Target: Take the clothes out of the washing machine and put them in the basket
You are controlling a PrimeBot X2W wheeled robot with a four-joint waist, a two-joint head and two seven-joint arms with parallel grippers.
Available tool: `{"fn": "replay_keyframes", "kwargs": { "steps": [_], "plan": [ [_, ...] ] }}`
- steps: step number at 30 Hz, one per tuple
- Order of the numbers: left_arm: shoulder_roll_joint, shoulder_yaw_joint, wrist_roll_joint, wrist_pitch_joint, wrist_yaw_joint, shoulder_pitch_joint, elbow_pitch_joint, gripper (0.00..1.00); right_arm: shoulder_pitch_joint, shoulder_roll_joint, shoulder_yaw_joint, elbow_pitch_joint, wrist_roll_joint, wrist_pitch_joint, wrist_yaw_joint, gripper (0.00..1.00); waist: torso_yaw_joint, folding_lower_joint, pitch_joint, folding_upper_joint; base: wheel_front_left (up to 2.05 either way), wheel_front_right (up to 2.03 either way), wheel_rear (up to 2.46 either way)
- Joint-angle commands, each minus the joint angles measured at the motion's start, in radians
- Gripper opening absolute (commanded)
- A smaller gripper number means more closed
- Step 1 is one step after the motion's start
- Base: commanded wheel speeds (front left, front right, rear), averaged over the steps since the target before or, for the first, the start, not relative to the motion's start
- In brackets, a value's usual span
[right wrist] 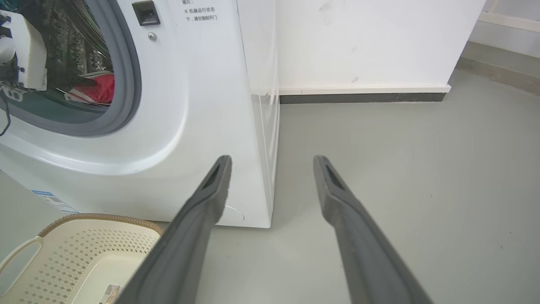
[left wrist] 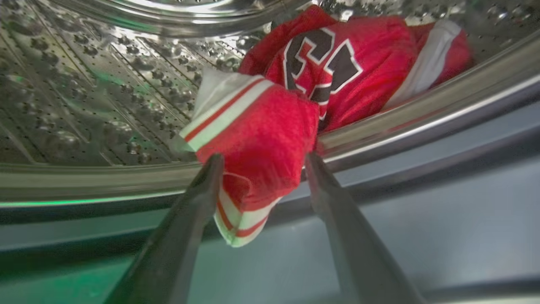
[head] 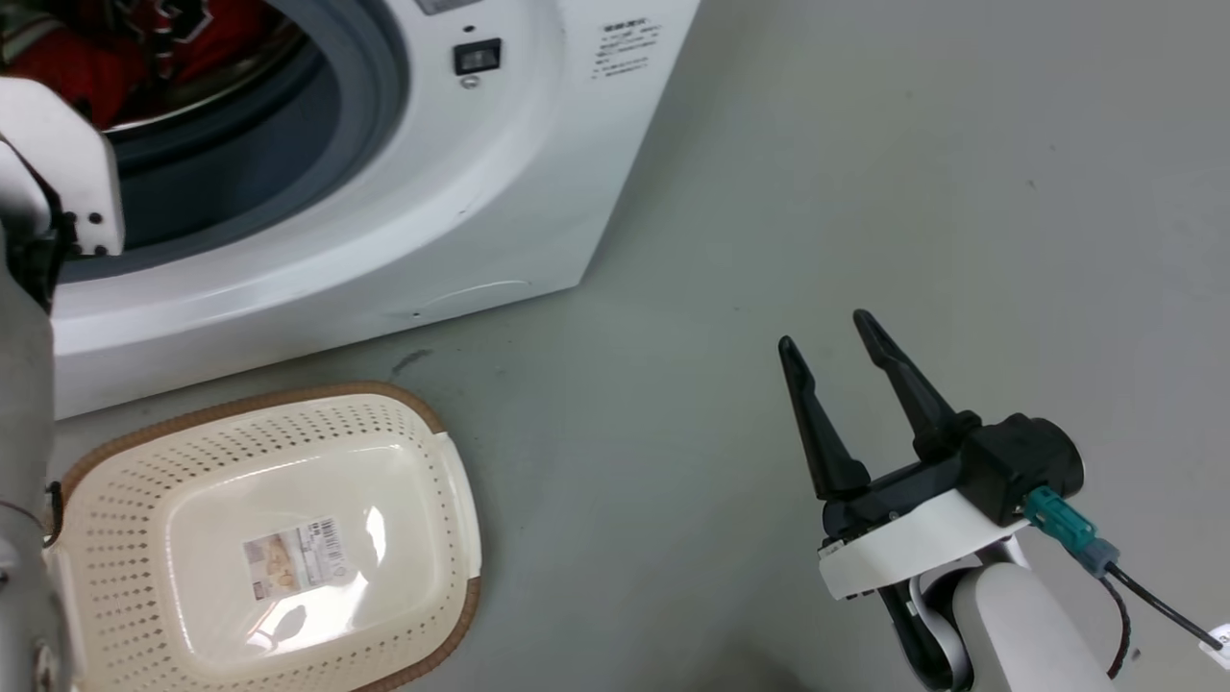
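Observation:
My left gripper grabs the red garment next by the fold hanging out over the drum's rim. Most of the garment lies slack in the drum [left wrist: 84, 84].
The washing machine [head: 461, 192] stands with its door opening exposed, and red clothes [head: 86, 58] lie in its steel drum [left wrist: 84, 84]. A red garment [left wrist: 337, 63] with black-and-white number lettering drapes over the drum's front lip, its red-white striped trim hanging down. My left gripper [left wrist: 261, 158] is open, one finger on each side of that hanging fold. The cream basket [head: 115, 538] with a brown rim sits on the floor in front of the washer and holds nothing but a label. My right gripper [head: 824, 331] hovers open over bare floor to the basket's right.
My left arm's white wrist [head: 58, 163] reaches into the door opening past the grey rubber ring [head: 375, 86]. Grey floor [head: 865, 144] spreads to the washer's right. A white wall with a dark baseboard [right wrist: 363, 98] runs behind.

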Motion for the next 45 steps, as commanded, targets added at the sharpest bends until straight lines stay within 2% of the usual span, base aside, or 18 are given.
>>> {"fn": "replay_keyframes", "kwargs": {
  "steps": [1,8,11,12,13,14,19,22,27,33,37,45],
  "plan": [
    [0.012,-0.005,0.001,0.026,-0.005,-0.021,0.014,1.00,-0.013,0.002,0.007,0.008,0.009,-0.007,-0.001,1.00,-0.021,-0.0002,0.020,0.0000,0.00,0.00,0.00],
    [0.052,-0.025,0.001,0.230,-0.011,-0.106,0.093,1.00,-0.030,0.002,0.036,0.018,0.032,-0.010,-0.001,1.00,-0.047,-0.0002,0.051,0.0000,0.00,0.00,0.00],
    [0.060,-0.033,0.004,0.279,0.006,-0.129,0.101,1.00,-0.031,0.002,0.043,0.013,0.042,-0.010,-0.001,1.00,-0.051,-0.0002,0.059,0.0000,0.00,0.00,0.00],
    [0.061,-0.030,0.000,0.303,0.018,-0.133,0.109,0.56,-0.032,0.002,0.044,0.012,0.044,-0.010,-0.001,1.00,-0.051,-0.0002,0.061,0.0000,0.00,0.00,0.00],
    [0.058,-0.028,-0.004,0.315,0.028,-0.135,0.111,0.39,-0.033,0.002,0.044,0.012,0.046,-0.010,-0.001,1.00,-0.051,-0.0002,0.062,0.0000,0.00,0.00,0.00],
    [0.054,-0.026,-0.008,0.314,0.035,-0.140,0.107,0.00,-0.035,0.002,0.044,0.012,0.048,-0.010,-0.001,1.00,-0.051,-0.0002,0.063,0.0000,0.00,0.00,0.00],
    [0.043,-0.024,-0.021,0.313,0.060,-0.130,0.099,0.00,-0.044,0.002,0.040,0.021,0.050,-0.010,-0.001,1.00,-0.046,-0.0002,0.052,0.0000,0.00,0.00,0.00],
    [0.031,-0.023,-0.032,0.245,0.067,-0.099,0.074,0.00,-0.040,0.002,0.029,0.028,0.041,-0.010,-0.001,1.00,-0.036,-0.0002,0.031,0.0000,0.00,0.00,0.00],
    [0.006,-0.023,-0.049,0.046,0.072,-0.022,0.017,0.00,-0.024,0.002,0.010,0.044,0.013,-0.010,-0.001,1.00,-0.005,-0.0002,-0.039,0.0000,0.00,0.00,0.00],
    [-0.050,-0.021,-0.081,-0.229,0.071,0.099,-0.028,0.00,0.011,0.002,-0.022,0.060,-0.030,-0.010,-0.001,1.00,0.048,-0.0002,-0.155,0.0000,0.00,0.00,0.00],
    [-0.090,-0.014,-0.105,-0.357,0.056,0.162,-0.035,0.00,0.046,0.002,-0.046,0.063,-0.052,0.001,-0.001,1.00,0.087,-0.0002,-0.231,0.0000,0.00,0.00,0.00],
    [-0.166,-0.009,-0.151,-0.420,0.035,0.286,-0.135,0.00,0.121,0.002,-0.083,0.030,-0.073,0.050,-0.001,1.00,0.157,-0.0002,-0.340,0.0000,0.00,0.00,0.00]
  ]
}}
